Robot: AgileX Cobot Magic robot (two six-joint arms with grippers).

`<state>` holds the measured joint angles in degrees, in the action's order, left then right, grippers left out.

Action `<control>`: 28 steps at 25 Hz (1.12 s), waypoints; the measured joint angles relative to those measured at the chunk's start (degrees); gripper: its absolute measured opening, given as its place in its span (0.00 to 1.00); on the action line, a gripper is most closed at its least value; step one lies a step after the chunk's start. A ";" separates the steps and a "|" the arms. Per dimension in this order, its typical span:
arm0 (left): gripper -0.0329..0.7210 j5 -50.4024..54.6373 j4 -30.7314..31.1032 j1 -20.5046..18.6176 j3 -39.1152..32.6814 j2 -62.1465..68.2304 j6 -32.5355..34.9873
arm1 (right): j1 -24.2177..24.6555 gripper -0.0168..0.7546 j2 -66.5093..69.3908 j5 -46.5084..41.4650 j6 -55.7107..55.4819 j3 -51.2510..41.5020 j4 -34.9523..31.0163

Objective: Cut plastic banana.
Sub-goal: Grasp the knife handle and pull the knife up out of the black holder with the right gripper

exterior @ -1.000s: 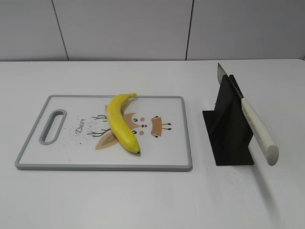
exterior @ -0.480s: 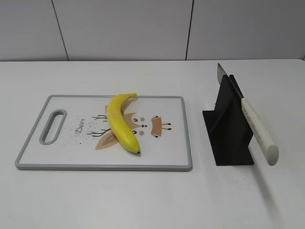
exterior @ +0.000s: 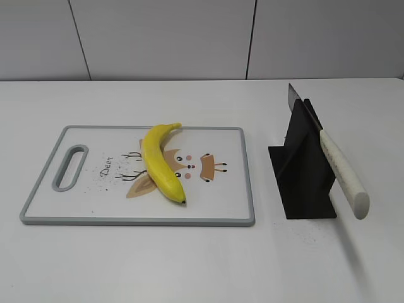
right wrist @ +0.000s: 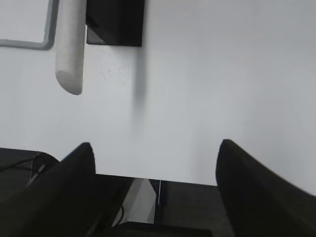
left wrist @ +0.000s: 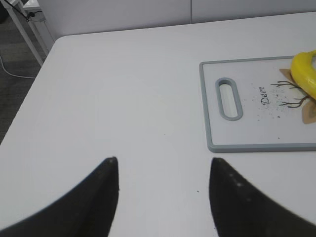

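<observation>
My right gripper grabs the knife by its white handle next, since the knife's blade rises bare beyond the black stand.
The plastic banana is yellow and curved and lies on a white cutting board with a grey rim, its dark tip toward the front. Part of it shows at the right edge of the left wrist view. A knife with a white handle leans in a black stand right of the board; the handle also shows in the right wrist view. My left gripper is open and empty over bare table left of the board. My right gripper is open and empty near the table's front edge.
The board has a handle slot at its left end and a deer drawing in the middle. The table is white with a grey wall behind. The black stand sits beyond the right gripper.
</observation>
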<state>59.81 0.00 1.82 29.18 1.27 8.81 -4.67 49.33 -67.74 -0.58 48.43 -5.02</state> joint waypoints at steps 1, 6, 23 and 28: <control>0.78 0.00 0.00 0.00 0.00 0.00 0.00 | 0.00 0.79 2.04 -0.10 0.58 0.64 -0.09; 0.78 0.00 0.00 0.00 0.00 0.00 0.00 | -0.34 0.79 10.74 -0.28 2.64 5.19 -2.79; 0.78 0.00 0.00 0.00 0.00 0.00 0.00 | -16.35 0.79 36.73 -0.03 -2.76 16.50 -0.47; 0.78 0.00 0.00 0.00 0.00 0.00 0.00 | -16.51 0.79 43.52 0.66 -5.38 16.89 -0.07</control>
<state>59.81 0.00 1.82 29.18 1.27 8.81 -21.18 92.85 -67.08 -5.95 65.32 -5.09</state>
